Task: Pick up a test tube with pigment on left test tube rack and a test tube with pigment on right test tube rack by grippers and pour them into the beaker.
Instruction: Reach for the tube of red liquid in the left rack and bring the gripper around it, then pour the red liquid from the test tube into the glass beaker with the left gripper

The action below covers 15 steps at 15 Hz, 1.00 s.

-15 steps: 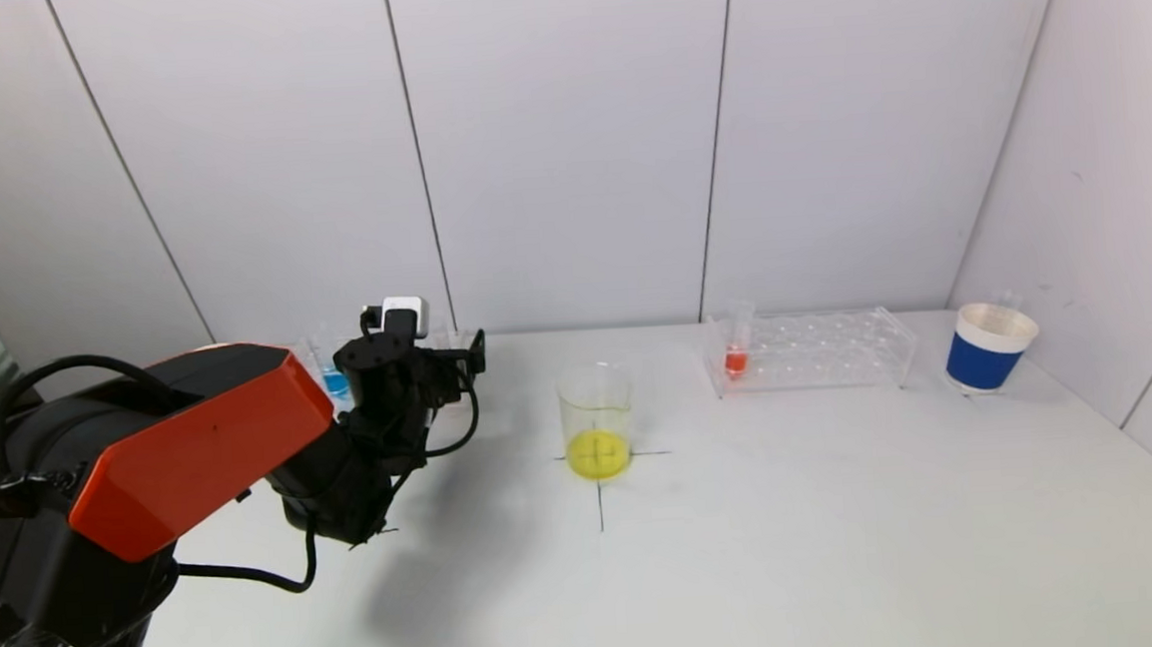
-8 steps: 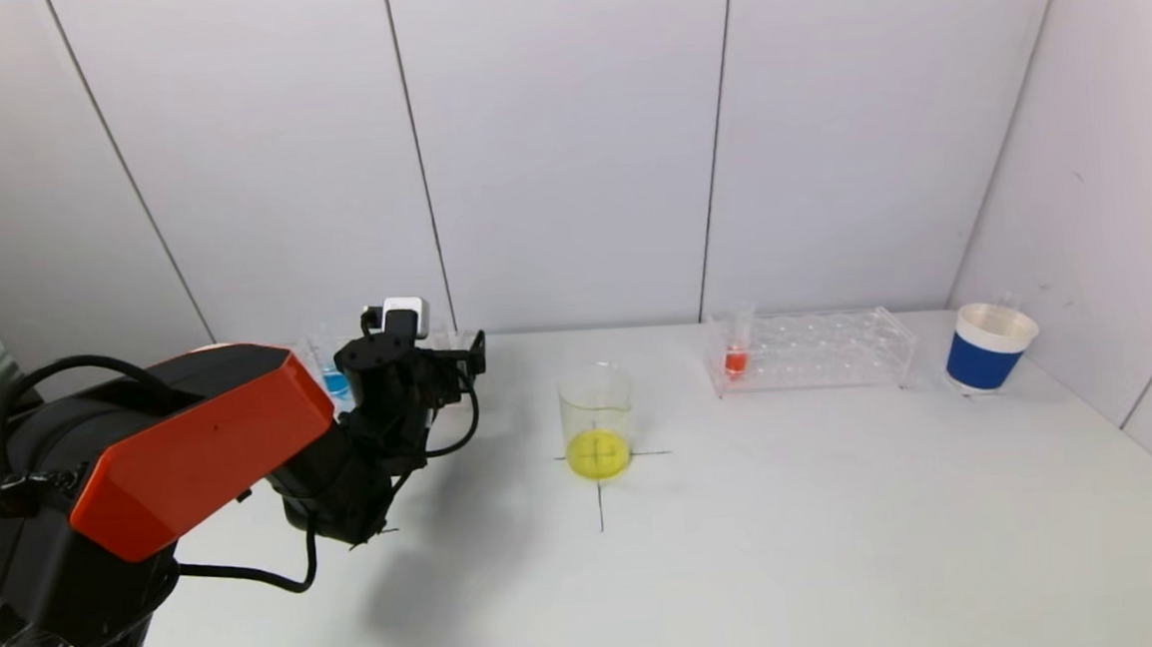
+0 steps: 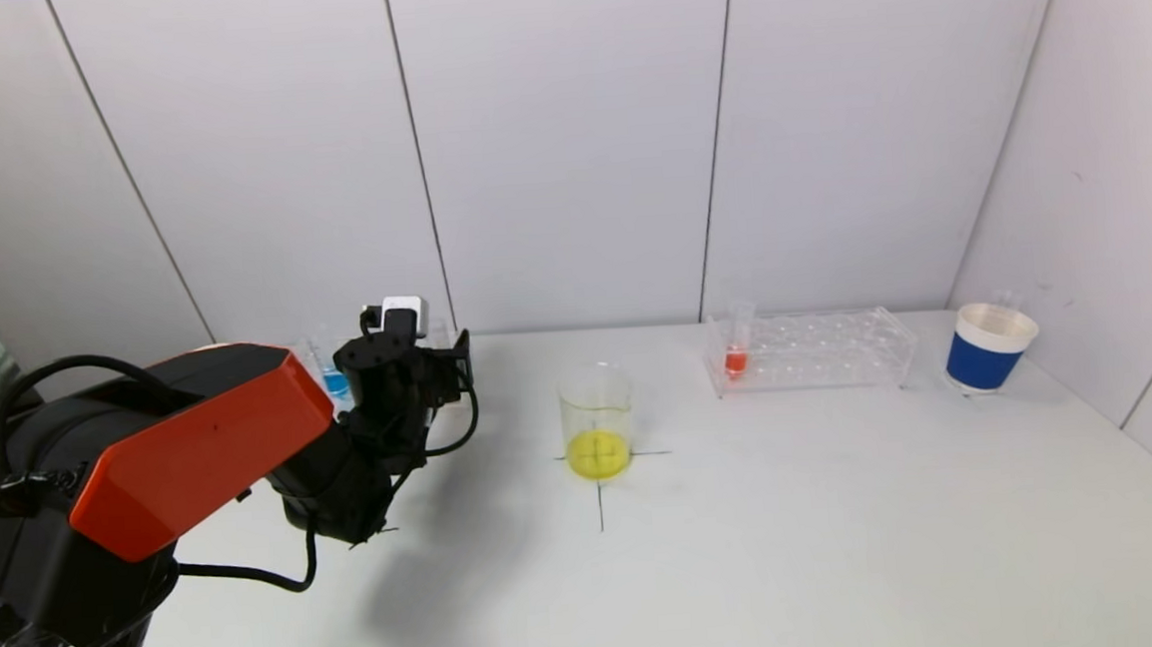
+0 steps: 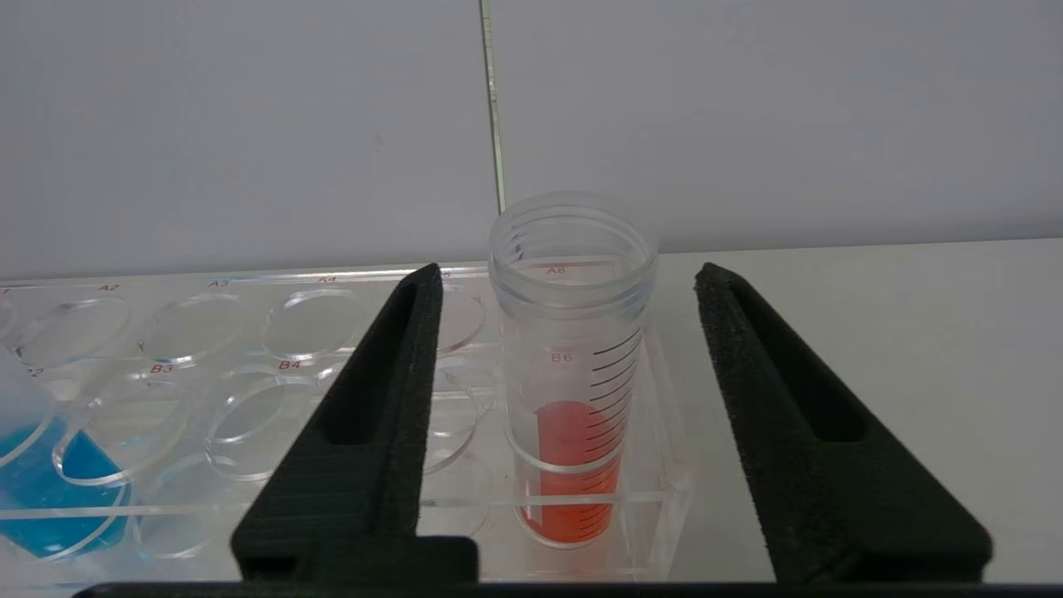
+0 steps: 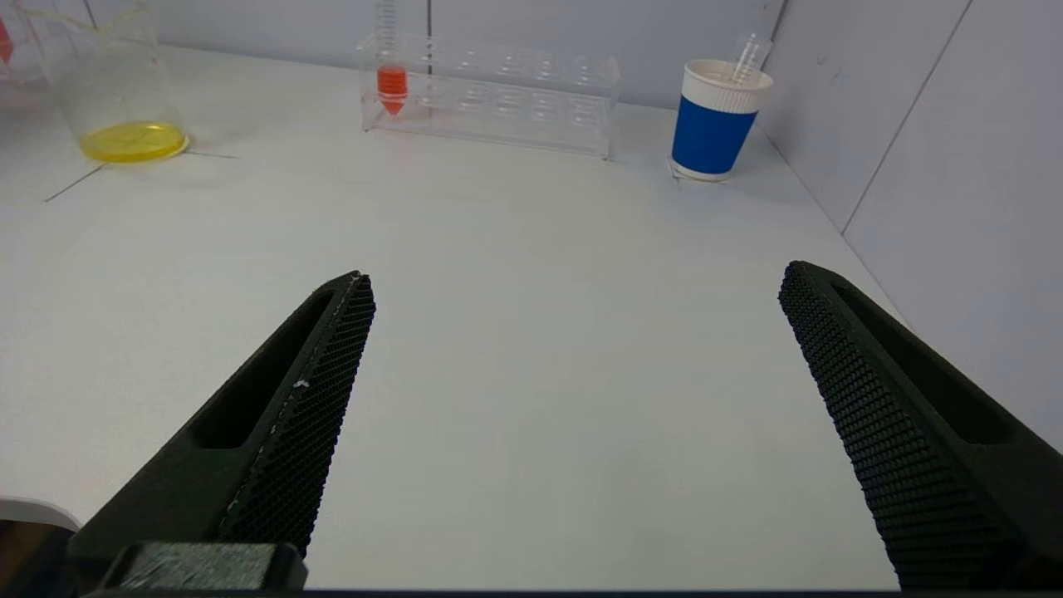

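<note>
I need to grip the clear test tube with my left gripper next, just below its threaded rim, because the rack is around everything from the pigment down.
My left gripper is open at the right end of the left test tube rack. Its fingers stand on either side of an upright tube of red pigment without touching it. In the head view the left gripper hides that tube. A tube of blue pigment stands at the rack's other end. The beaker holds yellow liquid at the table's middle. The right test tube rack holds one tube of red pigment. My right gripper is open and empty over bare table.
A blue and white paper cup with a tube in it stands right of the right rack, near the side wall. A black cross is marked on the table under the beaker. The back wall runs just behind both racks.
In the head view the left gripper's outer finger has moved inward, so the jaws have narrowed around the tube. Nothing else has moved.
</note>
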Tool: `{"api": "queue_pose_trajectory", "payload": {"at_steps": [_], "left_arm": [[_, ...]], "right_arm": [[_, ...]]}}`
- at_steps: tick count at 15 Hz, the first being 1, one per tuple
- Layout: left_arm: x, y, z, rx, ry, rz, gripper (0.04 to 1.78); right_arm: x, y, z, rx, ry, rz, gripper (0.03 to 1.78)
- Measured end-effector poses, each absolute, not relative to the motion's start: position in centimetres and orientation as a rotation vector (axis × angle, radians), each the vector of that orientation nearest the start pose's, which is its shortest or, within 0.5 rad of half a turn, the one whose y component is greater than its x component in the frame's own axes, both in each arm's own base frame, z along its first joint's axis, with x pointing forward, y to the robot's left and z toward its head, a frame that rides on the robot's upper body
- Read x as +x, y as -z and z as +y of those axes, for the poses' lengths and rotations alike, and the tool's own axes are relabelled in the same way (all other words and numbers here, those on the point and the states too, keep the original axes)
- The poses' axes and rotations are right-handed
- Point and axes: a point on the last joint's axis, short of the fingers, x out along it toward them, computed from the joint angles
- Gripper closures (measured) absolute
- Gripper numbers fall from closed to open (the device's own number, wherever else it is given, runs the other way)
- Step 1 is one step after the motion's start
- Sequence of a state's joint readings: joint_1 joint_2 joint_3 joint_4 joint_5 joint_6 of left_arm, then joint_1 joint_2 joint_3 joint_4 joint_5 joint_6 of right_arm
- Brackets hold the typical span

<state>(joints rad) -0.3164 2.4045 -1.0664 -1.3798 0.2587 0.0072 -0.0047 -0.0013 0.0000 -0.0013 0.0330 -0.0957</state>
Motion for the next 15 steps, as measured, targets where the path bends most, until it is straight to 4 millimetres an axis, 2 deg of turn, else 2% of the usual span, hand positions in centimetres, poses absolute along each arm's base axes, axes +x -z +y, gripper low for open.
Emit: {"api": "queue_pose_trajectory", "payload": {"at_steps": [2, 3, 4, 15], "left_arm": [[41.76, -5.33, -13.04, -0.004, 0.057, -0.041, 1.17], [41.76, -5.33, -13.05, -0.005, 0.057, -0.04, 1.31], [41.76, -5.33, -13.04, -0.004, 0.057, -0.041, 1.37], [41.77, -5.34, -13.01, -0.005, 0.056, -0.041, 1.38]], "right_arm": [[-2.29, -7.56, 0.09, -0.096, -0.028, -0.004, 0.04], [-2.29, -7.56, 0.08, -0.096, -0.029, -0.004, 0.04], [-2.29, -7.56, 0.09, -0.096, -0.028, -0.004, 0.04], [-2.29, -7.56, 0.09, -0.096, -0.028, -0.004, 0.04]]}}
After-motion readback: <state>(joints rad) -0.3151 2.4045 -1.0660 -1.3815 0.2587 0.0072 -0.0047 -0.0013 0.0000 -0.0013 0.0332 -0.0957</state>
